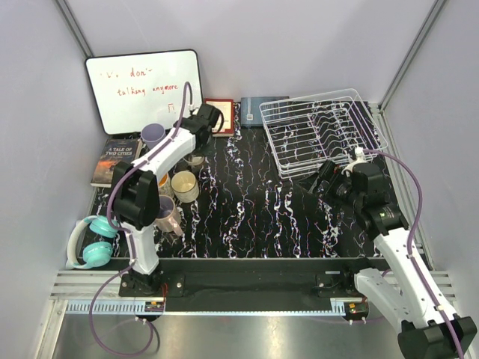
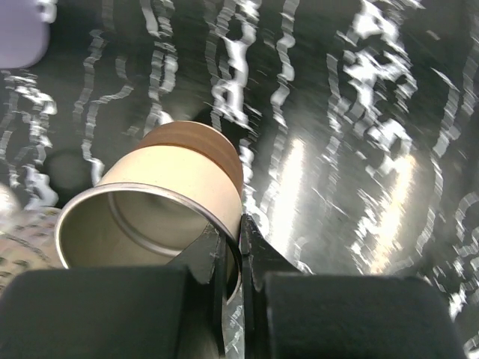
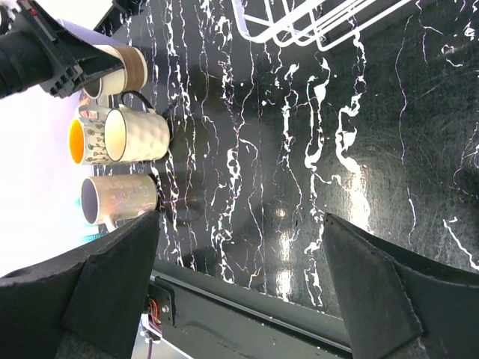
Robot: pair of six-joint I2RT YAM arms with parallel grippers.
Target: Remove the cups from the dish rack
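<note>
The cream cup hangs tilted above the mat, so it should go about 6 cm to the left and about 5 cm down, beside the lavender cup, before my left gripper releases it, or it would fall short.
My left gripper (image 2: pixel 241 224) is shut on the rim of a cream cup with a brown band (image 2: pixel 172 187), one finger inside and one outside. It is at the far left of the mat (image 1: pixel 194 158) and also shows in the right wrist view (image 3: pixel 123 67). I cannot tell whether it rests on the mat. Nearby stand a lavender cup (image 1: pixel 153 134), a cream dimpled cup (image 1: pixel 185 186), an orange-inside cup (image 3: pixel 86 142) and a shiny pinkish cup (image 1: pixel 168 213). The white wire dish rack (image 1: pixel 322 134) holds no cups. My right gripper (image 3: pixel 239 224) is open and empty, in front of the rack (image 1: pixel 323 179).
A whiteboard (image 1: pixel 142 90) leans at the back left, with a book (image 1: pixel 116 158) in front of it. A red book (image 1: pixel 221 116) and a blue book (image 1: pixel 254 111) are at the back. Teal headphones (image 1: pixel 93 241) lie at the near left.
</note>
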